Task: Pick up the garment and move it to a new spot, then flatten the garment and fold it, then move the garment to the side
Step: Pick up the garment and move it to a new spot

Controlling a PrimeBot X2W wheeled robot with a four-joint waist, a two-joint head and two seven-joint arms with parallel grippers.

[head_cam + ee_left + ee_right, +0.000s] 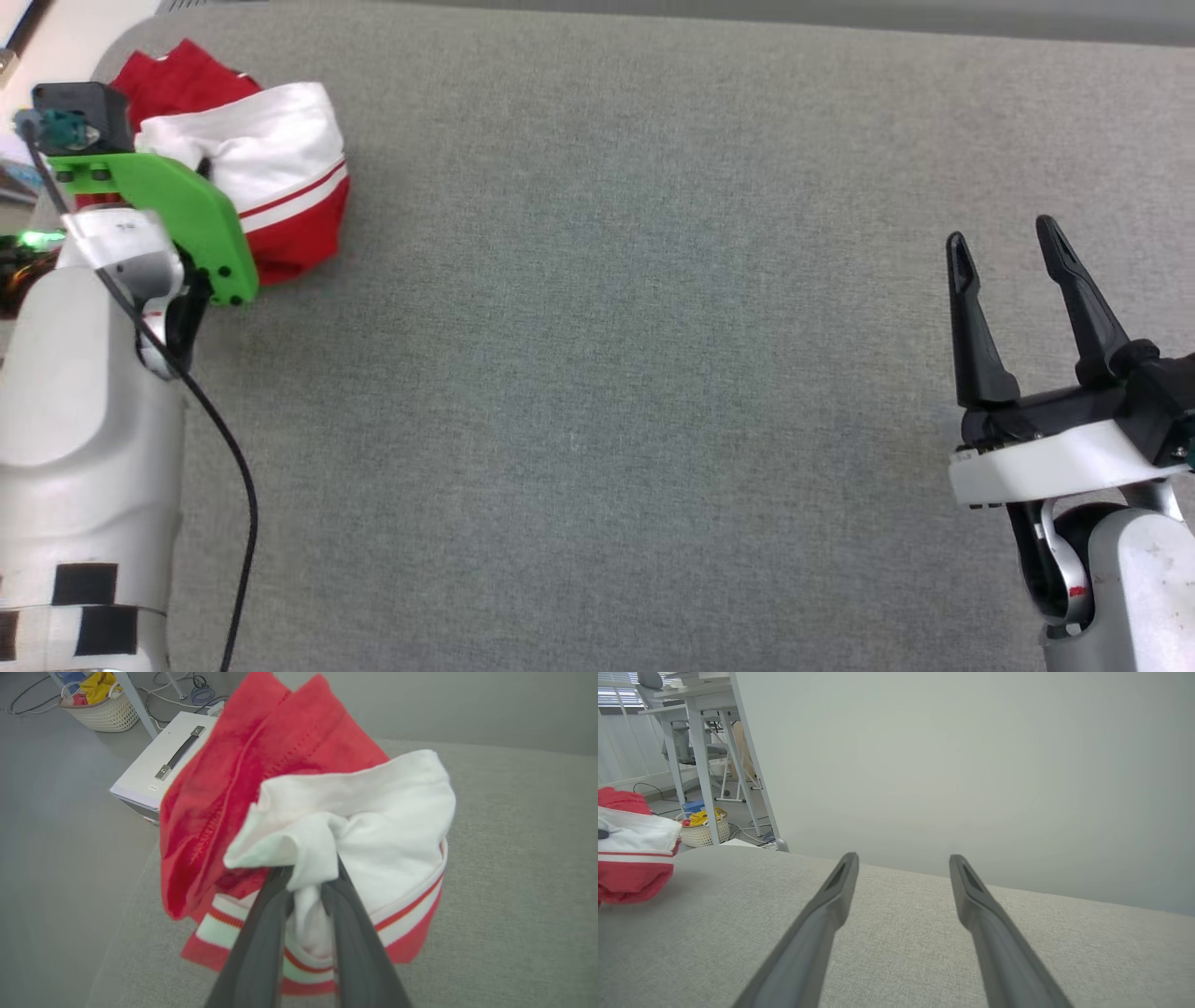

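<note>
My left gripper is going to carry the garment next toward the middle of the grey surface, so there is room to spread the bunched garment flat.
The garment is a bunched red shirt with white sleeve cloth and red-and-white striped trim, at the far left corner of the grey surface. Its lettering is hidden in the folds. In the left wrist view my left gripper is shut on a pinch of the garment's white cloth, and the bundle hangs from the fingers. In the head view the green wrist mount covers those fingers. My right gripper stands open at the right side, far from the garment, with nothing between its fingers.
The grey padded surface stretches wide between the two arms. Beyond its left edge stand a white case with a handle, a woven basket of coloured items, cables and desk legs on the floor.
</note>
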